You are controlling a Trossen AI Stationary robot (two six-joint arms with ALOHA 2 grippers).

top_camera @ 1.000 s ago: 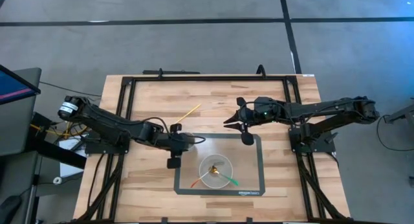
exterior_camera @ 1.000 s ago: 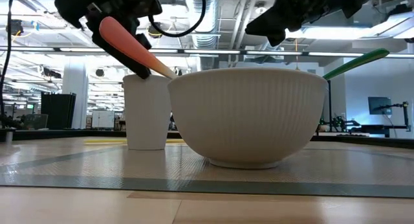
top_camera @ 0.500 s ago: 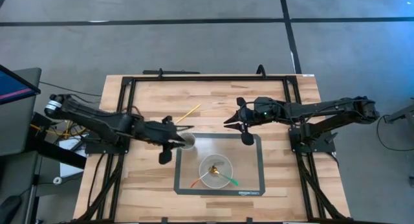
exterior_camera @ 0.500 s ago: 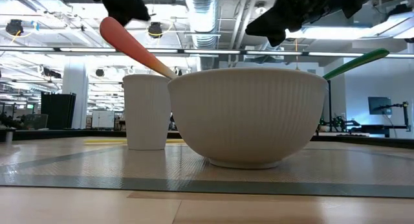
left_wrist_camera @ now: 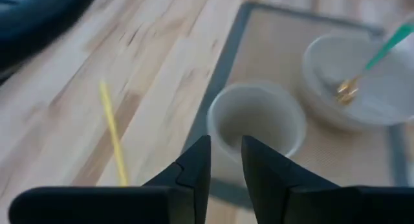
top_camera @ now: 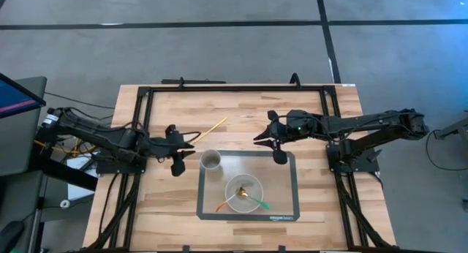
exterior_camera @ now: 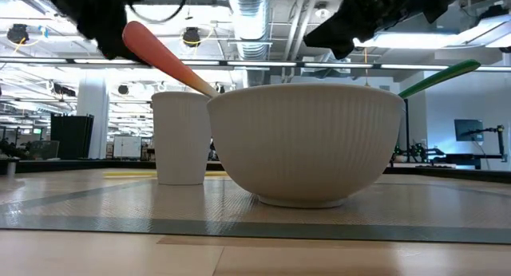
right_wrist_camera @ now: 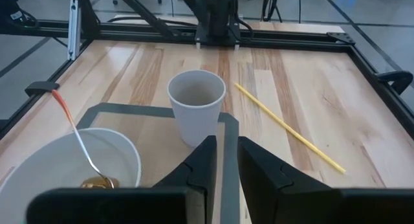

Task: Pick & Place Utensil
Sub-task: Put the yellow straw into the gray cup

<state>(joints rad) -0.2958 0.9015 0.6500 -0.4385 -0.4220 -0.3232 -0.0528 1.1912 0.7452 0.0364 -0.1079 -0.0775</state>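
The yellow stick should be grabbed next by one end with my left gripper, so that the yellow stick's long body stays free for placing the utensil.
A white bowl (top_camera: 233, 182) stands on a grey-edged mat (top_camera: 295, 187). An orange-handled utensil (top_camera: 224, 206) and a green-handled utensil (top_camera: 259, 203) lie in it, heads inside and handles leaning out over the rim. A white paper cup (top_camera: 210, 160) stands upright on the mat's far left corner. A thin yellow stick (top_camera: 212, 127) lies flat on the wood beyond the cup. My left gripper (top_camera: 183, 147) is part open and empty, left of the cup and pointing at it. My right gripper (top_camera: 257, 136) is part open and empty, hovering beyond the mat's far edge.
Black frame rails (top_camera: 142, 121) run along the table's left, right and far sides. Bare wood lies left of the mat and along the far side around the stick. The low view shows the bowl (exterior_camera: 307, 140) in front, with the cup (exterior_camera: 182, 140) behind it to the left.
My left gripper has drawn back from the cup toward the table's left edge, leaving the cup upright in place on the mat. The bowl and the utensils in it have kept still.
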